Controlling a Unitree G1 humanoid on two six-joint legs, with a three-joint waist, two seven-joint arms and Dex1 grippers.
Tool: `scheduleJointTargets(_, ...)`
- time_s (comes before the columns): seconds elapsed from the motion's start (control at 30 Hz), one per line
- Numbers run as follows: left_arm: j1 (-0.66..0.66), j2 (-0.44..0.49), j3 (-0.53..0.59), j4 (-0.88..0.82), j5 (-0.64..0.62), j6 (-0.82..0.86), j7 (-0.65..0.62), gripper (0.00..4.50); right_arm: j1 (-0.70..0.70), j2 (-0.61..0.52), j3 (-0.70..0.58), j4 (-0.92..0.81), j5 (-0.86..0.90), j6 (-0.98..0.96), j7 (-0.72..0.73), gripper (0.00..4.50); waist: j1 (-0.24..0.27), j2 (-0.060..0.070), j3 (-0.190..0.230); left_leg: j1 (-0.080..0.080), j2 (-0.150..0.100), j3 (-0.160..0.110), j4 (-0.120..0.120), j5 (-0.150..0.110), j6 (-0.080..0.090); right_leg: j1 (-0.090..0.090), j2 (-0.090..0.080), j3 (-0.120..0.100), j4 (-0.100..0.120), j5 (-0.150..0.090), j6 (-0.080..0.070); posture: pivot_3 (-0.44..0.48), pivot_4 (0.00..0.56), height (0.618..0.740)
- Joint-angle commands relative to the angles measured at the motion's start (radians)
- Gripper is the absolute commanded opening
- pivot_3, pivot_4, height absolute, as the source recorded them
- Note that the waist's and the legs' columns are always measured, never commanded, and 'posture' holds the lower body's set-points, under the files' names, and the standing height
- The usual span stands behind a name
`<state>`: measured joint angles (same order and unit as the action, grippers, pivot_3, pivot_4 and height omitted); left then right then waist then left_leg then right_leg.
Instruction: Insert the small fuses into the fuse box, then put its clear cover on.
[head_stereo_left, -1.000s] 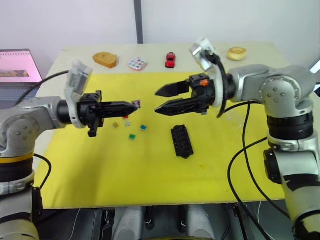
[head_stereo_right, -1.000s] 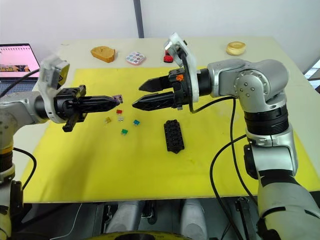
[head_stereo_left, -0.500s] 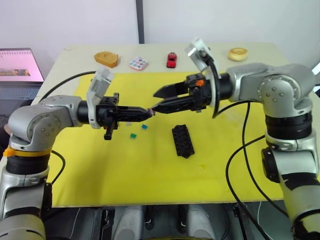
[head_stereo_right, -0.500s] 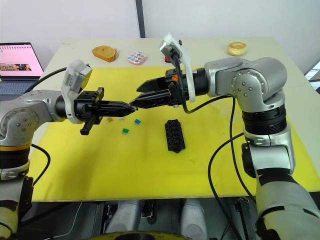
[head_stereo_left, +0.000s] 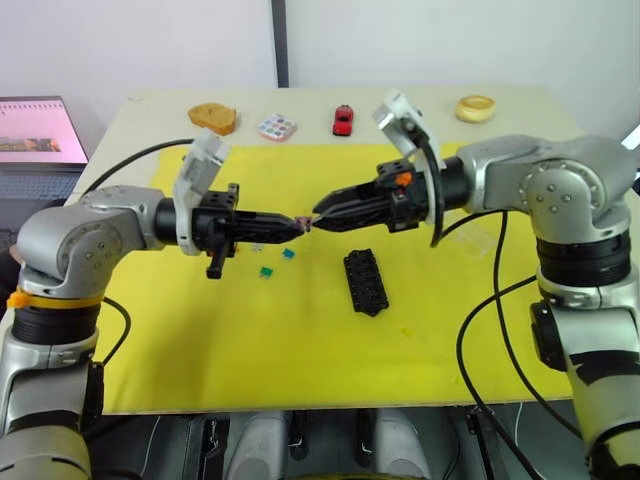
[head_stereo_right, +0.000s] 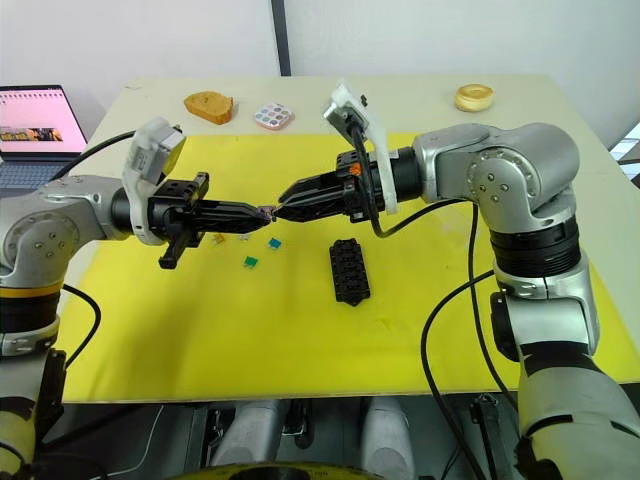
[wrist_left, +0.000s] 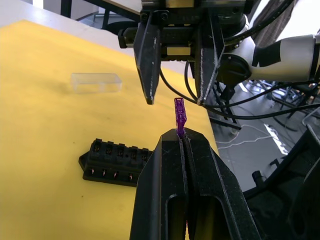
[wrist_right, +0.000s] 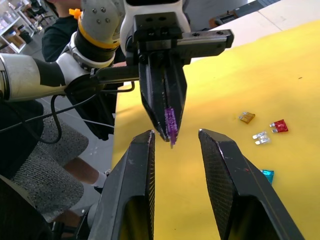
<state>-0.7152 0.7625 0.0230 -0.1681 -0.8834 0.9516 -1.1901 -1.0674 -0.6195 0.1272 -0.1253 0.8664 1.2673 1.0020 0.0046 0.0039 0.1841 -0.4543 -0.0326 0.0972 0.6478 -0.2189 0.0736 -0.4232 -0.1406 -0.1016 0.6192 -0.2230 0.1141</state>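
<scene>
My right gripper grabs the fuse by its purple plastic body next, so its metal prongs stay free to enter the fuse box.
My left gripper is shut on a purple fuse and holds it in the air above the yellow mat. The right gripper faces it tip to tip. Its fingers are open, one on each side of the purple fuse and not touching it. The black fuse box lies on the mat below and to the right of the grippers. Loose fuses lie under the left arm: green, teal, orange, red, grey. The clear cover rests on the mat beyond the fuse box.
Along the table's far edge stand a red toy car, a round dotted tray, an orange-brown block and a yellow ring. A laptop sits off the table to the left.
The left gripper carried the purple fuse to the right, up to the right gripper. The right gripper's fingers have narrowed around the fuse tip.
</scene>
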Motion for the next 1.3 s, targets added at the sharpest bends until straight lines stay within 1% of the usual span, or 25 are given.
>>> scheduleJointTargets(0.03,-0.022,0.009,0.011,-0.016,-0.002,-0.008,-0.008,0.00,-0.008,-0.012,-0.011,-0.033,0.004,-0.003,0.007,1.47,0.000,0.000,0.000,0.000,0.000,0.000,0.000,0.000,0.000,0.000,0.000,0.000,0.000,0.000,0.000,0.000,0.150,0.740)
scheduleJointTargets(0.43,-0.006,0.005,-0.001,-0.047,0.002,-0.006,-0.001,0.00,0.009,0.013,-0.031,-0.049,0.032,0.017,-0.020,1.47,0.000,0.000,0.000,0.000,0.000,0.000,0.000,0.000,0.000,0.000,0.001,0.000,0.000,0.000,0.000,0.000,0.150,0.740)
scheduleJointTargets(0.5,-0.005,0.006,-0.002,-0.052,0.001,-0.004,0.001,0.00,0.012,0.022,-0.036,-0.051,0.035,0.017,-0.028,0.92,0.000,0.000,0.000,0.000,0.001,0.000,0.000,0.000,0.000,0.000,0.001,0.000,0.000,0.000,0.000,0.000,0.150,0.740)
scheduleJointTargets(0.53,-0.004,0.006,-0.002,-0.054,0.001,-0.003,0.002,0.00,0.013,0.026,-0.038,-0.051,0.037,0.019,-0.033,0.56,0.000,0.000,0.000,0.000,0.001,0.000,0.000,0.000,0.000,0.000,0.001,0.000,0.000,0.000,0.000,0.000,0.150,0.740)
scheduleJointTargets(0.57,0.000,0.008,-0.004,-0.060,0.002,-0.003,0.002,0.00,0.015,0.030,-0.042,-0.053,0.043,0.022,-0.039,0.05,0.000,0.000,0.000,0.000,0.001,0.000,0.000,0.000,0.000,0.000,0.001,0.000,0.000,0.000,0.000,0.000,0.150,0.740)
scheduleJointTargets(0.97,0.024,0.013,0.002,-0.082,-0.006,0.010,0.018,0.00,0.032,0.029,-0.058,-0.084,0.080,0.050,-0.058,0.01,0.000,0.000,0.000,0.000,0.002,0.000,0.001,0.000,0.000,0.001,0.002,0.000,0.000,0.000,0.000,0.000,0.150,0.740)
scheduleJointTargets(1.07,0.027,0.026,0.009,-0.061,-0.008,0.021,0.008,0.91,0.056,0.021,-0.058,-0.107,0.057,-0.001,-0.054,0.00,0.000,0.000,0.000,0.000,0.002,0.000,0.001,0.000,0.000,0.000,0.003,0.000,0.000,0.000,0.000,0.000,0.150,0.740)
scheduleJointTargets(1.2,0.052,0.050,0.027,-0.055,-0.006,0.017,0.001,2.86,0.131,0.038,-0.102,-0.139,0.015,-0.169,-0.050,0.00,0.003,0.000,0.000,0.000,0.003,0.000,0.002,0.000,0.000,0.001,0.004,0.000,0.000,0.000,0.000,0.000,0.150,0.740)
scheduleJointTargets(1.27,0.082,0.062,0.035,-0.067,0.010,-0.002,0.014,3.95,0.195,0.016,-0.100,-0.157,-0.053,-0.325,0.010,0.00,0.004,0.000,0.000,0.000,0.003,0.001,0.002,0.000,0.000,0.001,0.004,0.000,0.000,0.000,0.000,0.000,0.150,0.740)
scheduleJointTargets(1.3,0.099,0.069,0.038,-0.076,0.014,-0.008,0.017,3.95,0.222,-0.004,-0.091,-0.160,-0.081,-0.382,0.048,0.00,0.005,0.000,0.000,0.000,0.003,0.001,0.002,0.000,0.000,0.001,0.004,0.001,0.000,0.000,0.000,0.000,0.150,0.740)
